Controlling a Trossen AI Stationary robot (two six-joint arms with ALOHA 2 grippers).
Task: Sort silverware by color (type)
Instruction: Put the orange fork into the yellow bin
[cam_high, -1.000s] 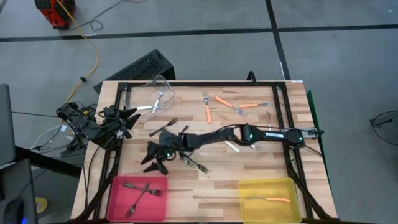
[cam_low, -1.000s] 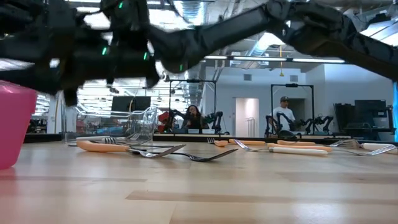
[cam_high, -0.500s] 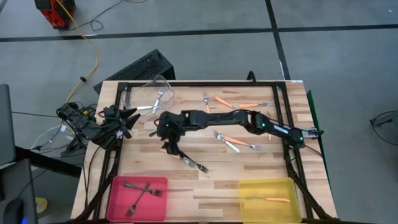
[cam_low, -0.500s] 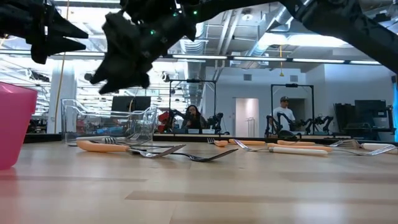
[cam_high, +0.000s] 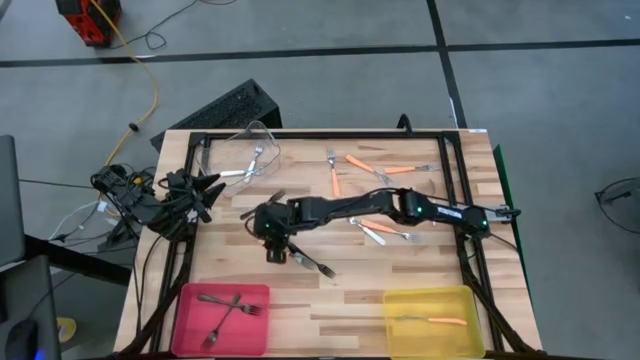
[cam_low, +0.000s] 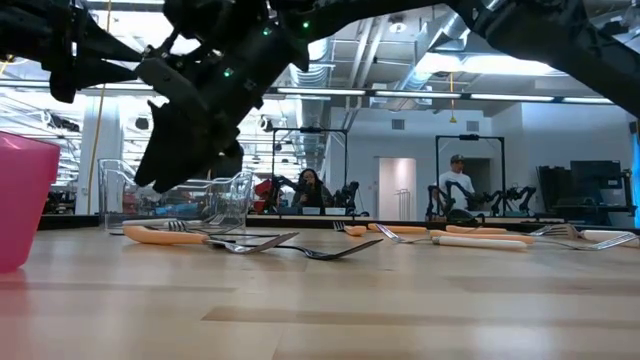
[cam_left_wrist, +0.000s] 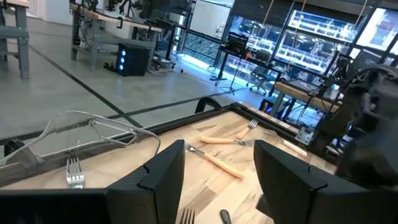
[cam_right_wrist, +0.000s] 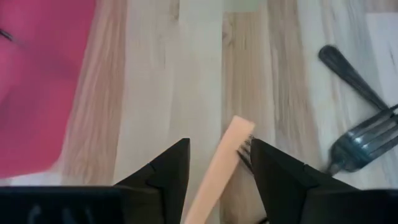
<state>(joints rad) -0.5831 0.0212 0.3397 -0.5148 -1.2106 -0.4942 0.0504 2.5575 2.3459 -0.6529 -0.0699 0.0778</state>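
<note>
The right gripper grabs the fork by its orange handle (cam_right_wrist: 214, 177) next, to sort the orange-handled fork into the yellow bin.
My right gripper (cam_high: 275, 245) reaches across the table to its left middle. Its fingers slant down, open, well above the wood (cam_low: 175, 165). In the right wrist view an orange fork handle (cam_right_wrist: 214, 177) lies on the table in line with the gap between the fingers (cam_right_wrist: 219, 146), touching neither. Two dark forks (cam_right_wrist: 357, 140) lie beside it. More orange forks (cam_high: 360, 165) and a silver one (cam_high: 372, 230) lie toward the far right. My left gripper (cam_high: 205, 190) waits open at the table's left edge, with nothing between its fingers (cam_left_wrist: 219, 149).
A pink bin (cam_high: 222, 315) with dark forks stands at the near left. A yellow bin (cam_high: 432, 322) holding an orange fork stands at the near right. A clear bin (cam_high: 240, 155) with silver forks is at the far left. A black frame (cam_high: 455, 170) rims the table.
My right gripper has swung from beside the pink bin toward the table's middle, going first toward the far edge and then back a little. Its fingers have tipped from about level to slanting down. The forks on the table have kept their places.
</note>
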